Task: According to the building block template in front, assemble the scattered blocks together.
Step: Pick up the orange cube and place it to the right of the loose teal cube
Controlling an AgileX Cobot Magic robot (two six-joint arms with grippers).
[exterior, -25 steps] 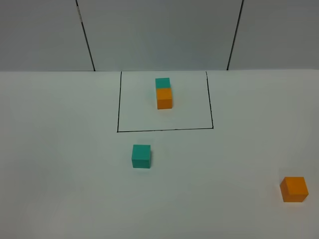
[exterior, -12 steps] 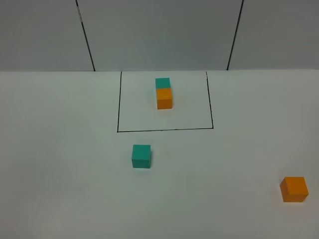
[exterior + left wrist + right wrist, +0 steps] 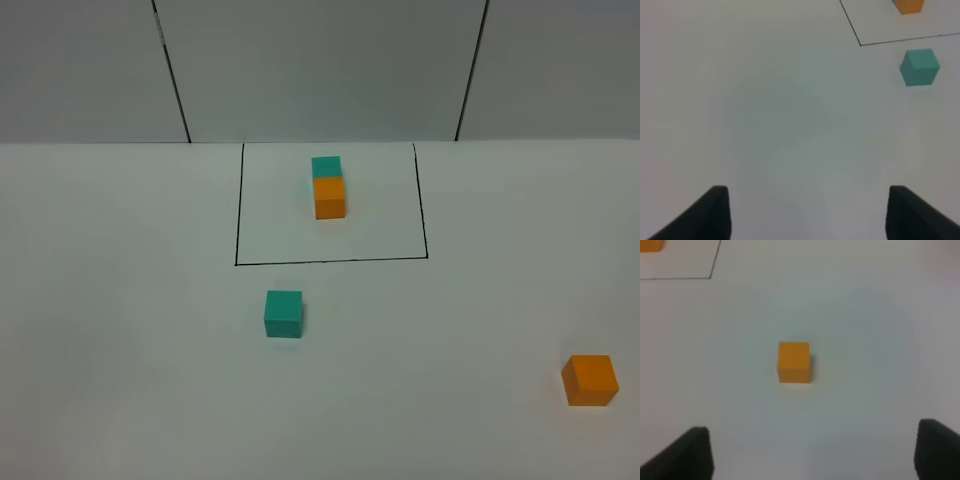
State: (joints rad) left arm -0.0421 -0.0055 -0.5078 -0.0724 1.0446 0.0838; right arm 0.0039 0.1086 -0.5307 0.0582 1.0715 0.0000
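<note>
The robot's right gripper next needs to grab the sides of the loose orange cube (image 3: 589, 380), to join the loose orange cube to the loose teal cube (image 3: 284, 314) as in the template.
The template (image 3: 329, 187) is a teal cube joined to an orange cube, inside a black drawn rectangle at the back middle. A loose teal cube (image 3: 283, 313) sits just in front of that rectangle; it also shows in the left wrist view (image 3: 919, 67). A loose orange cube (image 3: 589, 380) sits at the front right; it also shows in the right wrist view (image 3: 793, 362). My left gripper (image 3: 807, 212) is open and empty, well short of the teal cube. My right gripper (image 3: 812, 452) is open and empty, a little short of the orange cube. Neither gripper shows in the high view.
The white table (image 3: 120, 330) runs back to a grey panelled wall (image 3: 320, 70). The black rectangle's corner shows in the left wrist view (image 3: 860, 44) and in the right wrist view (image 3: 710, 277).
</note>
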